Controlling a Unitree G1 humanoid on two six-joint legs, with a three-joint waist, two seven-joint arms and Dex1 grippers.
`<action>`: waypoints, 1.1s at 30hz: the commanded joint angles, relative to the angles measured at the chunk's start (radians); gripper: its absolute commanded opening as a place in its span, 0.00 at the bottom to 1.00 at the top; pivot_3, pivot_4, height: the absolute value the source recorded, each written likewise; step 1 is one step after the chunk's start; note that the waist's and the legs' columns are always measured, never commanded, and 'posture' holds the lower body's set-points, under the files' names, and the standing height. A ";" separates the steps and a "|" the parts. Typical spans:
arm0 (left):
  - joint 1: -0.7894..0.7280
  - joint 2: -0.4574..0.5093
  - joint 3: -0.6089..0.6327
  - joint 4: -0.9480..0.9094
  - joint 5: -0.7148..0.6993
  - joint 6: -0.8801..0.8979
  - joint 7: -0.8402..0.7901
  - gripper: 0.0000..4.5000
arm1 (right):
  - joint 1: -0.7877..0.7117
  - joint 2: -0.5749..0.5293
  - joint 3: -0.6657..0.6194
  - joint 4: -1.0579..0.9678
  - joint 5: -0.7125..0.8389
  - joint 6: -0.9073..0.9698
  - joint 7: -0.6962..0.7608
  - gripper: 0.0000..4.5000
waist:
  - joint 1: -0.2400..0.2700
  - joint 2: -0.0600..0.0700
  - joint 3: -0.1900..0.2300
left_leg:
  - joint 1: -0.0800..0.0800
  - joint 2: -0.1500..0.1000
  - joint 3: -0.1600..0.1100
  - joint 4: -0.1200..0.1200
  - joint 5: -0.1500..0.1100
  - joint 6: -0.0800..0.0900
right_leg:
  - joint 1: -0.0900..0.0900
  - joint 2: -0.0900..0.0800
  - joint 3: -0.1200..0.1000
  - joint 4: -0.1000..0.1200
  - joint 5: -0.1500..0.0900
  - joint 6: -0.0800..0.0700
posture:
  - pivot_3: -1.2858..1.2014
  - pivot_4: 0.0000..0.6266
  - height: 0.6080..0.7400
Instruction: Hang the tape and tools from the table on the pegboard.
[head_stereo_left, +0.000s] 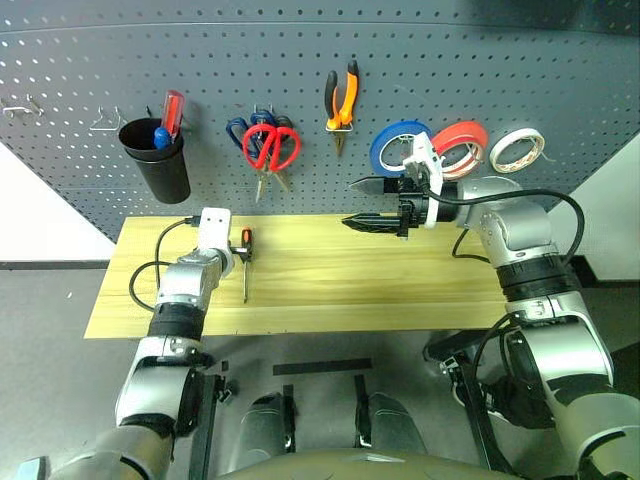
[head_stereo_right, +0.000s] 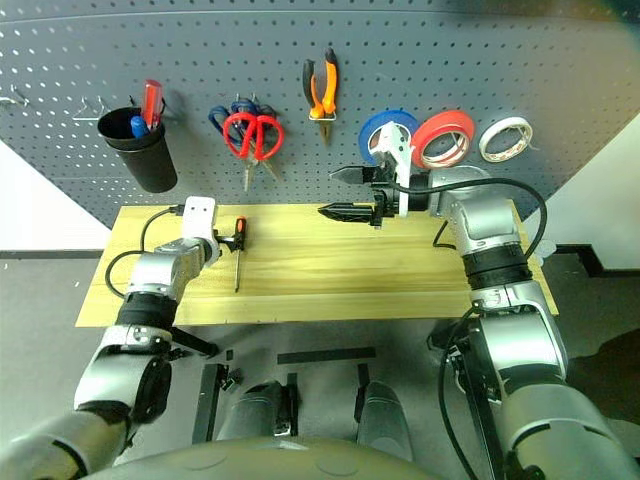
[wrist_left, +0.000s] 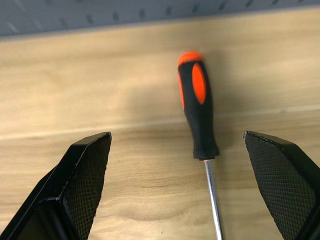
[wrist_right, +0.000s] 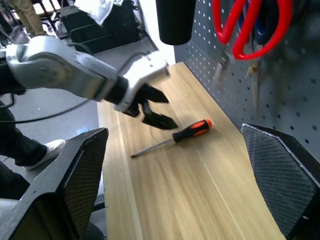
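Observation:
My left gripper is to pick up the slim screwdriver next by its orange-and-black handle (head_stereo_left: 247, 240), the thick end, because the screwdriver's long thin shaft (head_stereo_left: 246, 283) would let the screwdriver tip.
A slim screwdriver (wrist_left: 197, 110) with an orange-and-black handle lies on the wooden table (head_stereo_left: 330, 290), left of its middle, handle toward the pegboard (head_stereo_left: 90, 60). My left gripper (wrist_right: 171, 112) hangs open just above it, one finger on each side of the handle, not touching it. My right gripper (head_stereo_left: 365, 205) is open and empty, held above the table's middle and pointing left. On the pegboard hang the red tape (head_stereo_left: 460, 148), the orange-and-black pliers (head_stereo_left: 341, 97) and the red-handled scissors (head_stereo_left: 270, 148).
A black cup (head_stereo_left: 158, 165) on the pegboard holds a red-handled screwdriver (head_stereo_left: 172, 113). Blue-handled scissors hang behind the red ones. A blue roll (head_stereo_left: 396, 150) and a white roll (head_stereo_left: 516, 150) flank the red tape. Bare wire hooks (head_stereo_left: 105, 122) sit at the board's upper left.

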 joint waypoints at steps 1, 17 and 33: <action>-0.081 0.004 0.019 0.129 0.007 -0.043 0.015 0.99 | 0.002 -0.033 -0.026 -0.045 0.007 0.008 0.010 1.00 | 0.000 0.000 0.009 | 0.000 0.000 0.000 0.000 0.000 0.000 | 0.000 -0.001 0.000 0.000 0.000 0.000 | 0.53 0.42 0.94; -0.179 -0.048 0.054 0.345 -0.008 -0.075 0.042 0.99 | 0.034 -0.124 -0.032 -0.089 0.021 0.076 0.051 1.00 | -0.005 0.001 0.081 | 0.000 0.000 0.000 0.000 0.000 0.001 | -0.002 -0.002 0.000 0.001 0.000 0.000 | 0.51 0.57 0.94; -0.262 -0.075 0.047 0.471 0.005 -0.115 0.019 0.99 | 0.055 -0.142 -0.047 -0.114 0.019 0.097 0.046 1.00 | -0.005 0.002 0.101 | -0.001 0.000 0.000 0.000 0.000 0.001 | -0.002 -0.002 0.000 0.001 0.000 0.000 | 0.50 0.56 0.94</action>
